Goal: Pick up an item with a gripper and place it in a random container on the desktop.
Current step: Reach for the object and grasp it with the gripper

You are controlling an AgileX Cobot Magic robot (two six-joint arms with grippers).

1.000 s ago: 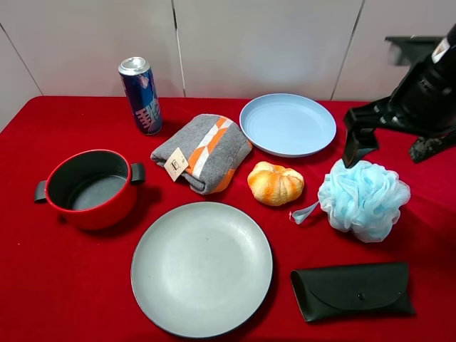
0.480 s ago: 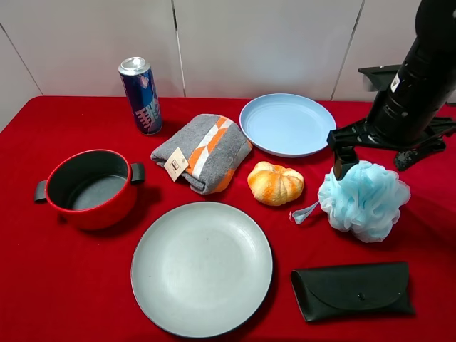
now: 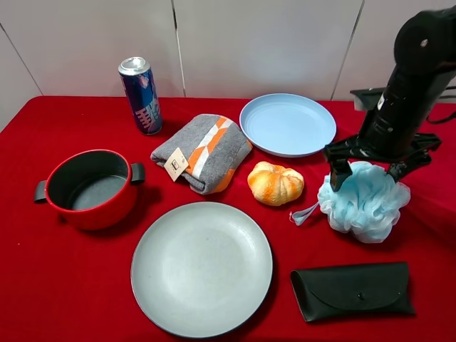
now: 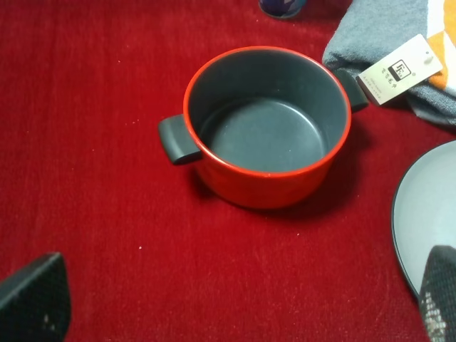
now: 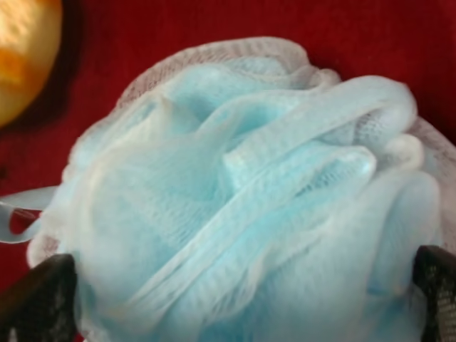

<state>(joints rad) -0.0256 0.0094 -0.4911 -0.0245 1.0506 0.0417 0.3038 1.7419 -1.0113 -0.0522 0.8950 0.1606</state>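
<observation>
The right gripper grabs the pouf by its ruffled top (image 3: pixel 365 184) next, to place the mesh bath pouf on the light blue plate (image 3: pixel 287 124).
The light blue mesh bath pouf (image 3: pixel 365 203) lies on the red desktop (image 3: pixel 64 285) at the right, its ribbon loop toward the orange bun. My right gripper (image 3: pixel 367 169) is open, its fingers (image 3: pixel 337 171) straddling the pouf's top. In the right wrist view the pouf (image 5: pixel 242 206) fills the frame between the fingertips (image 5: pixel 35 299). The light blue plate (image 3: pixel 287 124) sits at the back, behind the bun. My left gripper (image 4: pixel 228 313) is open above the cloth near the red pot (image 4: pixel 267 125); it does not show in the exterior high view.
An orange pumpkin-shaped bun (image 3: pixel 275 182) lies left of the pouf. A black glasses case (image 3: pixel 353 290) lies in front of it. A large grey plate (image 3: pixel 201 267), a folded grey towel (image 3: pixel 201 151), a blue can (image 3: pixel 141 95) and the red pot (image 3: pixel 90 187) stand further left.
My right gripper has come down and to the left, from above and behind the pouf to straddling its top. The pouf and other things have not moved.
</observation>
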